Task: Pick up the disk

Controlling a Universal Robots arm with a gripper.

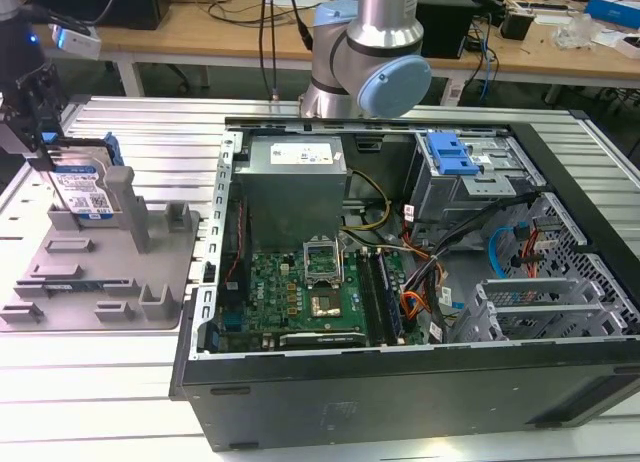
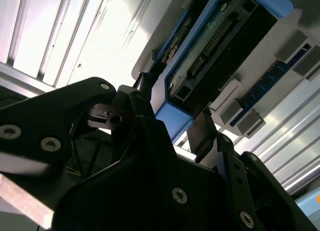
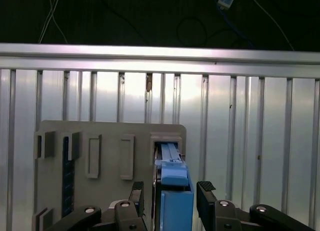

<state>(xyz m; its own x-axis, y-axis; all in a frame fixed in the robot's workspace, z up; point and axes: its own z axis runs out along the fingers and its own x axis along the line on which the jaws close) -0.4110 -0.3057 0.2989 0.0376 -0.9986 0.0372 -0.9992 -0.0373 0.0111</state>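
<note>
I should close my gripper on the disk's blue bar (image 3: 176, 203), since my fingers reach down around it, one by each side of the upright disk. Closing now would hold the bar now.
The disk (image 1: 88, 189) stands on edge in a slot of the grey fixture plate (image 1: 100, 272) at the exterior view's left, silver with a blue-and-white label and blue side rails. My gripper (image 1: 44, 150) hangs over its top edge. In the first wrist view the disk's blue rail (image 3: 173, 175) runs between the two black fingers (image 3: 138, 195), a thin gap showing on each side; the gripper (image 3: 172, 196) is open around it. The second wrist view shows the disk's dark underside and connector (image 2: 215, 46) with the gripper (image 2: 175, 108) straddling its blue corner.
An open computer case (image 1: 400, 407) lies to the exterior view's right of the fixture, with a blue drive-bay latch (image 1: 450, 154) inside. The arm's base (image 1: 365, 62) stands behind the case. Ribbed aluminium table (image 3: 250, 131) surrounds the fixture plate (image 3: 110, 136).
</note>
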